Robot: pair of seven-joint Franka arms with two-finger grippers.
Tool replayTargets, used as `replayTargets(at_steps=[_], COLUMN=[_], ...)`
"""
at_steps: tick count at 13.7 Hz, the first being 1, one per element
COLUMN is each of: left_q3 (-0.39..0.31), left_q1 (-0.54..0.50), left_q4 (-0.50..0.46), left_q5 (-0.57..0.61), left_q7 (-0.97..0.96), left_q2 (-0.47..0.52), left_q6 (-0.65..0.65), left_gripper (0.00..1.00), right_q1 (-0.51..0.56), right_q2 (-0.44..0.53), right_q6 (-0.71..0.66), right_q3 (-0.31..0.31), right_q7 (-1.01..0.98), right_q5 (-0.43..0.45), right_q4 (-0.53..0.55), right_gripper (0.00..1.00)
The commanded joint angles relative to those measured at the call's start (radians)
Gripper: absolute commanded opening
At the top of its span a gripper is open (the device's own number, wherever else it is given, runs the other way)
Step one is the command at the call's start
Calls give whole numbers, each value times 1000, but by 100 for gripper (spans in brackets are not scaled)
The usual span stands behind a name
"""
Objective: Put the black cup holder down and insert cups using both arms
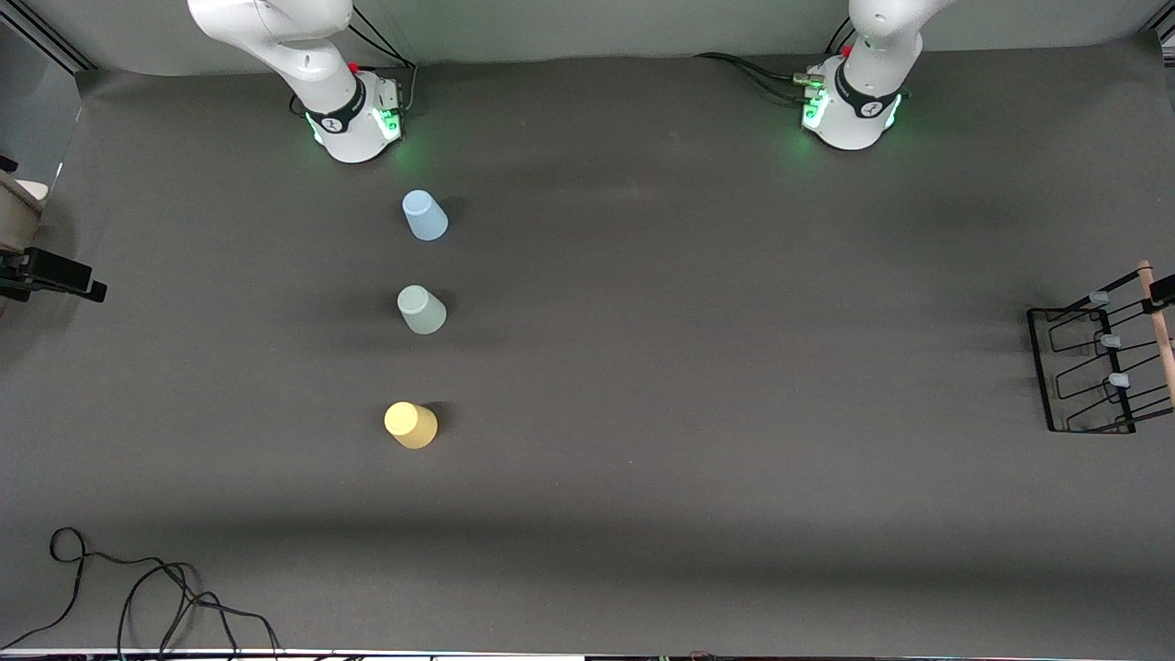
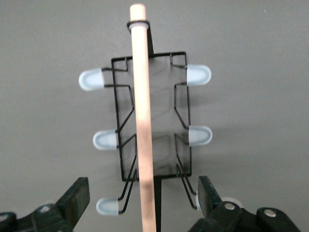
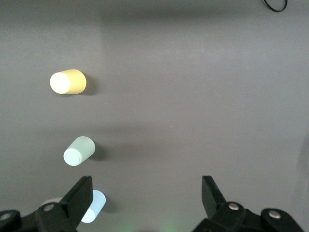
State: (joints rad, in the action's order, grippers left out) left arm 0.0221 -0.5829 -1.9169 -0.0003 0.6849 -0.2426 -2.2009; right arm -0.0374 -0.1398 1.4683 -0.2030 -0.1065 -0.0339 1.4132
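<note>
I will next grab the black cup holder (image 1: pixel 1040 367) (image 2: pixel 117 116) by its wooden rod handle with my left gripper. Then I can place it for the cups.
The black cup holder (image 1: pixel 1040 367) stands at the left arm's end of the table, its wooden rod handle (image 1: pixel 1160 335) on top and its pale-tipped pegs pointing out. In the left wrist view my left gripper (image 2: pixel 143 191) is open high over the holder, the handle (image 2: pixel 142 96) running between its fingers (image 2: pixel 77 193). The light blue cup (image 1: pixel 425 216), green-grey cup (image 1: pixel 421 309) and yellow cup (image 1: pixel 410 425) stand in a row toward the right arm's end. My right gripper (image 3: pixel 146 188) is open and empty above them, beside the blue cup (image 3: pixel 94 207). My right gripper shows at the left edge of the front view.
Loose black cables (image 1: pixel 138 597) lie at the table's near corner at the right arm's end. A black device (image 1: pixel 50 275) sticks in over that end's edge. The dark grey mat (image 1: pixel 716 367) lies between the cups and the holder.
</note>
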Motion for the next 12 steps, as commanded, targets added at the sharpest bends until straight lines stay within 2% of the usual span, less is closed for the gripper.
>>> replayTargets(at_steps=[1, 4, 5, 6, 7, 8, 9, 10, 12], left_q3=[-4, -5, -5, -5, -5, -5, -5, -5, -5], left_q1=[11, 9, 9, 9, 8, 3, -2, 0, -3], left_q4=[-8, -5, -4, -5, -4, -4, -2, -2, -1], left_q5=[-15, -30, -30, -30, -30, -32, -33, -33, -35], left_q7=[8, 8, 8, 8, 8, 10, 10, 8, 7], left_q2=[-38, -47, -47, -47, -47, -47, -47, -47, -46], left_q6=[-65, -65, -65, -65, -63, -63, -63, -60, -57], left_gripper=[100, 99, 94, 84, 60, 31, 10, 0, 0], right_q1=[11, 11, 10, 11, 11, 10, 11, 11, 11], right_q2=[-9, -9, -9, -9, -9, -9, -10, -9, -10], right_q6=[-19, -19, -19, -19, -19, -19, -19, -19, -19], right_q3=[5, 5, 5, 5, 5, 5, 5, 5, 5], right_q7=[-27, -25, -25, -27, -27, -27, -27, -27, -27], right_q5=[12, 12, 14, 12, 12, 12, 12, 12, 12], right_q4=[-20, -20, -20, -22, -20, -20, -22, -22, -22], right_gripper=[100, 100, 100, 100, 100, 100, 100, 100, 100])
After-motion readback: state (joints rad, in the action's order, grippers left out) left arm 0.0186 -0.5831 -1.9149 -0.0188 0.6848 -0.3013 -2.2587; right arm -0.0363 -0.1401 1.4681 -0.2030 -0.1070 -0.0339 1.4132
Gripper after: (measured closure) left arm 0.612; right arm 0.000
